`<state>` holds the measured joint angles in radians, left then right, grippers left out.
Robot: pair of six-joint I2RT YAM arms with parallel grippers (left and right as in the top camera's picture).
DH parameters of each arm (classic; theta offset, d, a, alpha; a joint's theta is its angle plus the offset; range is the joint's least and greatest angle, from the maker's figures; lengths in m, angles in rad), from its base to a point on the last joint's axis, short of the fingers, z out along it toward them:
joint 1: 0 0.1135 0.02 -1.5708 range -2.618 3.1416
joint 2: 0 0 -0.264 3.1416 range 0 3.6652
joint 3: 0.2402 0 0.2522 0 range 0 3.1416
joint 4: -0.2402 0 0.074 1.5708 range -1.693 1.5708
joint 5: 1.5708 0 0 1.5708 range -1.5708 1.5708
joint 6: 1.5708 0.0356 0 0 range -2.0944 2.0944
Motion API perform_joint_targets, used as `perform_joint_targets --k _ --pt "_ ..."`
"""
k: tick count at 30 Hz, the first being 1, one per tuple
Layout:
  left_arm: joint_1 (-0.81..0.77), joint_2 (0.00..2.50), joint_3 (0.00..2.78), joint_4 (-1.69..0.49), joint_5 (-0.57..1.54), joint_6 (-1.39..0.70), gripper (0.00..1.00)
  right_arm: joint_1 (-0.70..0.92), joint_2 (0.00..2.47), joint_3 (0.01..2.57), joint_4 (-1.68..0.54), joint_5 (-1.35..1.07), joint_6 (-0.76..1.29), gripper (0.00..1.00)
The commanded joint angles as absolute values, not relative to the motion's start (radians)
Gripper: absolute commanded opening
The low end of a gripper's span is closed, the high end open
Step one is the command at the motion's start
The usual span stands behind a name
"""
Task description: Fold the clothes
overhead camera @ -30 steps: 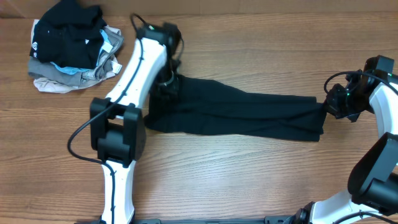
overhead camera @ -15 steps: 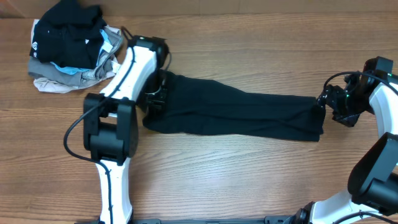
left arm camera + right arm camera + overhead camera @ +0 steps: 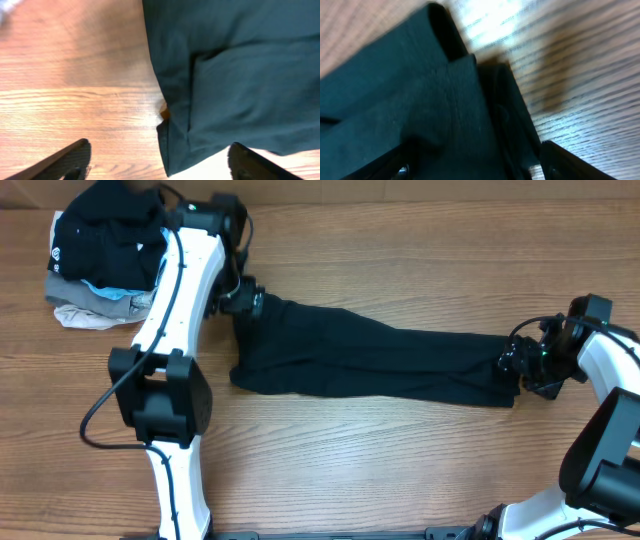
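Observation:
The folded black T-shirt should be grabbed next by its layered end with my right gripper, layers together, so that I can fold that end inward over the T-shirt.
The clothes (image 3: pixel 380 355), a plain black T-shirt, lie folded into a long band across the wooden table (image 3: pixel 400 470). My left gripper (image 3: pixel 245 302) hovers open over the band's left end. In the left wrist view the shirt's (image 3: pixel 240 75) corner edge lies between that gripper's (image 3: pixel 160 167) widely spread fingers (image 3: pixel 70 159), untouched by them. My right gripper (image 3: pixel 510 367) is at the band's right end. In the right wrist view it (image 3: pixel 475 167) stands open, with the layered black fabric (image 3: pixel 420 100) lying between its fingers (image 3: pixel 567 160).
A heap of other garments (image 3: pixel 110 255) sits at the back left: a black one with a white logo on top of grey, light-blue and beige pieces. The left arm (image 3: pixel 180 290) reaches along the heap's right side.
Both grippers have opened and let go of the shirt's ends. The left arm swung back and to the left. The right gripper dropped slightly toward the band's end.

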<state>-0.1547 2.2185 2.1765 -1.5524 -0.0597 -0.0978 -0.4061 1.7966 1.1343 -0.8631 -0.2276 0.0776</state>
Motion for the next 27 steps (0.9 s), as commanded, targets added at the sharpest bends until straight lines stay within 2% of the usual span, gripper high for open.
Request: perform_joint_targets --k 1,4,11,13,14,17,21,27 --pt "-0.151 2.136 2.264 -1.555 -0.052 -0.092 0.95 -0.410 1.797 1.092 -0.828 -0.214 0.074 0.82" --pt "-0.150 2.123 2.307 -1.555 -0.053 -0.090 0.96 -0.409 1.797 1.044 -0.763 -0.210 0.074 0.81" --pt "-0.150 2.120 2.321 -1.551 -0.056 -0.089 0.98 -0.392 1.797 0.935 -0.646 -0.212 0.086 0.65" --pt "-0.150 2.120 2.321 -1.542 -0.058 -0.089 0.98 -0.384 1.797 0.921 -0.636 -0.212 0.103 0.54" --pt "-0.150 2.120 2.321 -1.539 -0.060 -0.089 0.98 -0.382 1.797 0.921 -0.636 -0.216 0.110 0.43" --pt "-0.149 2.120 2.321 -1.533 -0.063 -0.089 0.98 -0.382 1.797 0.925 -0.632 -0.247 0.131 0.20" --pt "-0.146 2.120 2.321 -1.528 -0.064 -0.089 0.98 -0.413 1.796 0.965 -0.651 -0.257 0.192 0.04" --pt "-0.128 2.120 2.321 -1.532 -0.063 -0.089 0.97 -0.503 1.796 1.091 -0.787 -0.301 0.186 0.04"
